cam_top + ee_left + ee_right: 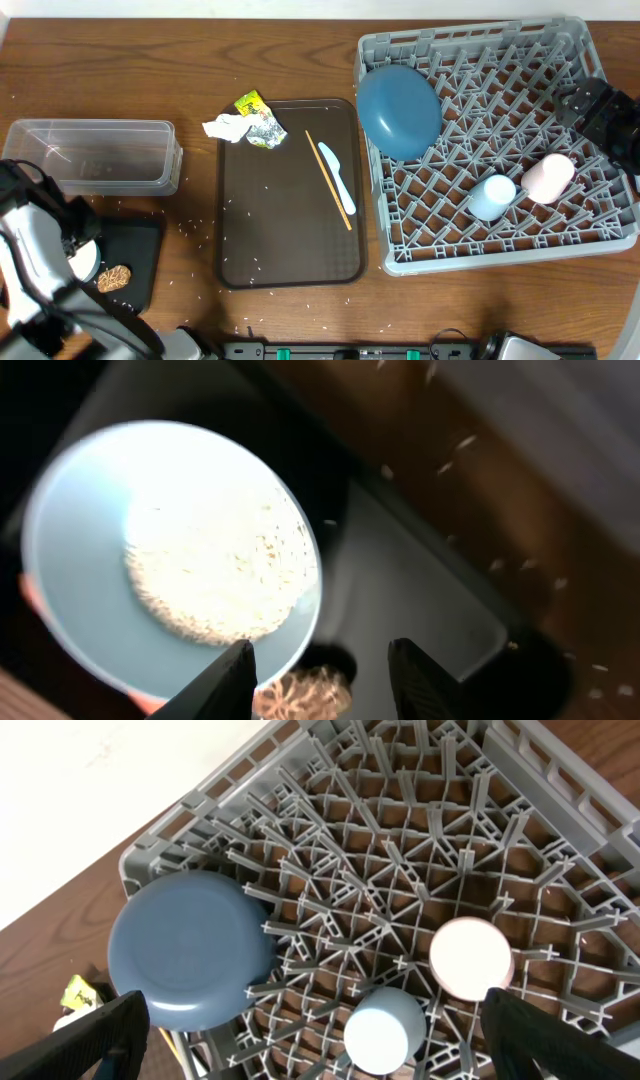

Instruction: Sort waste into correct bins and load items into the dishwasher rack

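The fingers of my left gripper are above the light blue bowl's rim. My left gripper should move down first and then close on the rim.
My left gripper hangs open over the black tray. In the left wrist view its fingers straddle the rim of the light blue bowl, with rice in it, and the brown food lump shows between them. The bowl and the lump both sit in the black tray. The grey rack holds the dark blue bowl, the light blue cup and the pink cup. My right gripper is wide open above the rack. The chopstick and the knife lie on the brown serving tray.
The clear tub stands behind the black tray. Crumpled paper and wrappers lie at the serving tray's far left corner. Rice grains are scattered on the wooden table.
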Robot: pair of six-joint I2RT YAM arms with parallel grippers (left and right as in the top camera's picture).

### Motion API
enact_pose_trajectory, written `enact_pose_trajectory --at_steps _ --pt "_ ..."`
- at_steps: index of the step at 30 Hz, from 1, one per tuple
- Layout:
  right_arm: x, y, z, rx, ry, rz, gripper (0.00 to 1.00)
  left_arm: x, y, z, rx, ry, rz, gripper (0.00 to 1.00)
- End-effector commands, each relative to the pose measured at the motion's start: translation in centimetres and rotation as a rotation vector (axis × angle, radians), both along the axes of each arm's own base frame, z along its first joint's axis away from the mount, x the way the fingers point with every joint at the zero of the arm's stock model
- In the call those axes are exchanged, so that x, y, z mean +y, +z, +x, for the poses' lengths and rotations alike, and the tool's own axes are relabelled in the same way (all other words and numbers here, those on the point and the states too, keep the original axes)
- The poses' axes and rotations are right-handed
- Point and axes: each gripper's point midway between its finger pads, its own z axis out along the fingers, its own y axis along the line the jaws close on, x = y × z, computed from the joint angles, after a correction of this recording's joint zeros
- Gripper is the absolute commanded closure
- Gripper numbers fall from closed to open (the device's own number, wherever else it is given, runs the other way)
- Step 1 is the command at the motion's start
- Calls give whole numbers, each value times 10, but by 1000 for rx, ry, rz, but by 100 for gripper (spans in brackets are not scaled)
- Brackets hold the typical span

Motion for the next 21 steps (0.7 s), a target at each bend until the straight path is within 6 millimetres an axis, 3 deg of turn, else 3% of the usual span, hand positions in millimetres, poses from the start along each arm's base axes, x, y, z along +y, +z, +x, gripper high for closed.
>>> enact_pose_trajectory --at_steps 1,10,16,18,19,21 --pt "-1 2 -1 -5 -3 5 1 1 -18 -5 58 9 -22 56" --pt "-1 2 -1 -5 -3 6 1 4 -60 -7 147 11 -71 65" --pt "-1 2 -1 -5 -3 6 1 9 -72 -4 150 11 -67 72" --pt "-1 2 -1 -5 -3 6 1 12 -72 -1 143 12 -54 81" --pt "-1 2 -1 -5 -3 6 1 15 -72 -2 149 14 -42 91" --pt "-1 2 -1 -5 -3 6 1 20 -71 -4 163 19 -12 94"
